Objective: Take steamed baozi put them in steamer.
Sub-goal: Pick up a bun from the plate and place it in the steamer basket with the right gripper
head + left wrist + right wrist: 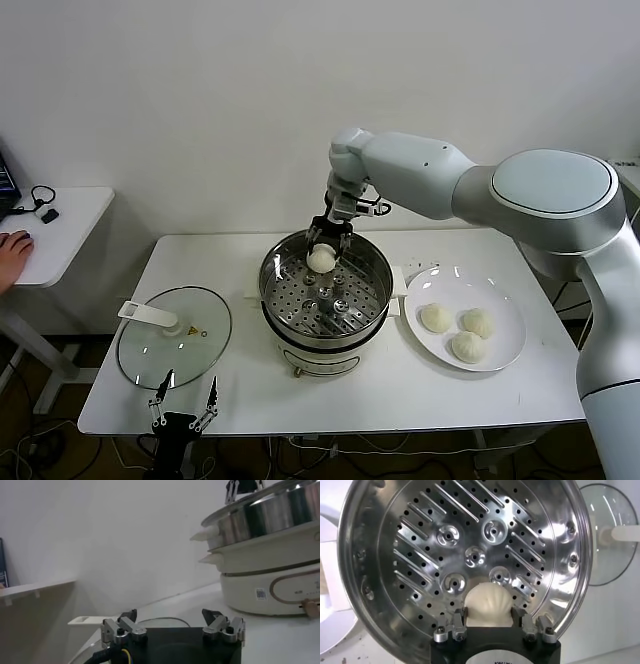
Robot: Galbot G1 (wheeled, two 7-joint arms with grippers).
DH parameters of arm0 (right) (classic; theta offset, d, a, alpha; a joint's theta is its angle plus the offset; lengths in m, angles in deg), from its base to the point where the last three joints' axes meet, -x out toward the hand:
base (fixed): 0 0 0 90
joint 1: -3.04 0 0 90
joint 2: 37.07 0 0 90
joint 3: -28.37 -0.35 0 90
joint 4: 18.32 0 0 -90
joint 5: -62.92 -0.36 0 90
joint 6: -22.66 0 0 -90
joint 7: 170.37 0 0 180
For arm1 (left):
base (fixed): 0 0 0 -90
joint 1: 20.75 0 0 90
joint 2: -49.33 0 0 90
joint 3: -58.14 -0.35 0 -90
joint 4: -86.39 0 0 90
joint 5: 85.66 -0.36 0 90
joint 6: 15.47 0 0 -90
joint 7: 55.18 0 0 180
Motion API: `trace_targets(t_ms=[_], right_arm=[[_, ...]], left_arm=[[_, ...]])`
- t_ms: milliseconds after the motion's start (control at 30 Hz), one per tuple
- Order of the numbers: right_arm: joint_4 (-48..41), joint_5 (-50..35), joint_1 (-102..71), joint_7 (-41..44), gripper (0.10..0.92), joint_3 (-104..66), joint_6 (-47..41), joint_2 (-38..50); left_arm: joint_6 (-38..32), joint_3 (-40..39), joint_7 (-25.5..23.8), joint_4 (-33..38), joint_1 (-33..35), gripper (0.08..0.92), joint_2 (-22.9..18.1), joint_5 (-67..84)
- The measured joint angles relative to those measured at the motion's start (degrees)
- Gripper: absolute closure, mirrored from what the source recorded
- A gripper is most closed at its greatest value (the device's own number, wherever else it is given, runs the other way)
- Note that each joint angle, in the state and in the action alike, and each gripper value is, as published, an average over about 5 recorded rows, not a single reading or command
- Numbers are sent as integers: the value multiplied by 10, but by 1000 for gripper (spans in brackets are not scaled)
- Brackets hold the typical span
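The baozi's base sits low inside the steamer's rim, over the perforated tray (420, 555), and the baozi would rest there, so it is now time for my right gripper to open.
My right gripper (322, 250) is shut on one steamed baozi (320, 260), an off-white pleated bun, and holds it over the far side of the steamer (276, 290). In the right wrist view the baozi (488, 603) sits between the fingers (458, 617), above the perforated steel tray (420, 555). Three more baozi (436, 317) (477, 322) (467, 346) lie on the white plate (505, 350) to the right of the steamer. My left gripper (182, 395) is parked open at the table's front edge, below the glass lid, with nothing in it.
A flat glass lid (150, 350) with a white handle lies on the table left of the steamer. A white side desk (70, 225) stands at far left, with a person's hand (12, 252) on it. The steamer's side (270, 555) shows in the left wrist view.
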Motion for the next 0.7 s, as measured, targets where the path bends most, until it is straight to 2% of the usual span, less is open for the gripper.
trace_targets(t_ms=[267, 533, 700], right_arm=[[-7, -1, -8, 9, 406, -2, 0, -4], [-14, -6, -10, 12, 225, -3, 0, -7], [-11, -15, -4, 16, 203, 0, 0, -4]], left_arm=[[0, 1, 0, -1, -1, 177, 1, 2], [0, 1, 0, -1, -1, 177, 1, 2], [-1, 1, 0, -1, -1, 177, 1, 2]])
